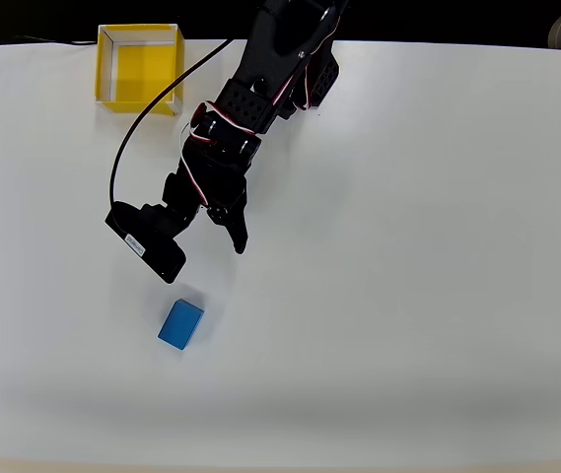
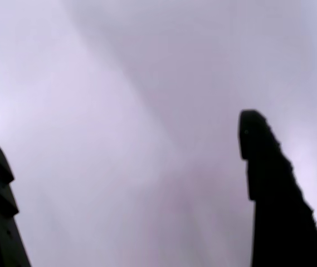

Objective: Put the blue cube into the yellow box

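The blue cube [image 1: 180, 324] needs to drop into the yellow box [image 1: 140, 67], so my gripper should grab the cube by its opposite sides next.
The blue cube [image 1: 180, 324] lies on the white table [image 1: 408, 296], left of centre and toward the front in the overhead view. At the table's far left corner stands the yellow box [image 1: 140, 67], with nothing in it. My black gripper [image 1: 207, 256] hovers just above and right of the cube in the picture, apart from it. In the wrist view the gripper [image 2: 125, 153] is open: two dark fingertips [image 2: 255, 139] stand wide apart with only blurred white table between them.
A black cable [image 1: 137, 123] runs from the arm past the yellow box's right side. My arm's base [image 1: 295, 39] sits at the far edge, centre. The table's dark far edge is close behind the box.
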You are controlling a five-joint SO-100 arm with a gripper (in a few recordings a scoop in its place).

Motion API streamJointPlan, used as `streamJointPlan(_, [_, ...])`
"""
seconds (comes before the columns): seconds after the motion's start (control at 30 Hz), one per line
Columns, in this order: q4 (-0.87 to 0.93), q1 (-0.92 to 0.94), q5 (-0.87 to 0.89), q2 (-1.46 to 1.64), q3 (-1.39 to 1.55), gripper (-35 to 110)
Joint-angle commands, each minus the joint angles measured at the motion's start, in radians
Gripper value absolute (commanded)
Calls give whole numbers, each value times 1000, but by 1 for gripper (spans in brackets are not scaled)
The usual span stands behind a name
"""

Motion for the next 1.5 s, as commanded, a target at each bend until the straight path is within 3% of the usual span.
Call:
streamJointPlan(0.0, [-64, 37, 3, -98, -219, 46])
streamJointPlan(0.97, [-173, -69, 106, -885, -963, 50])
streamJointPlan(1.47, [-193, -114, 126, -1025, -1043, 47])
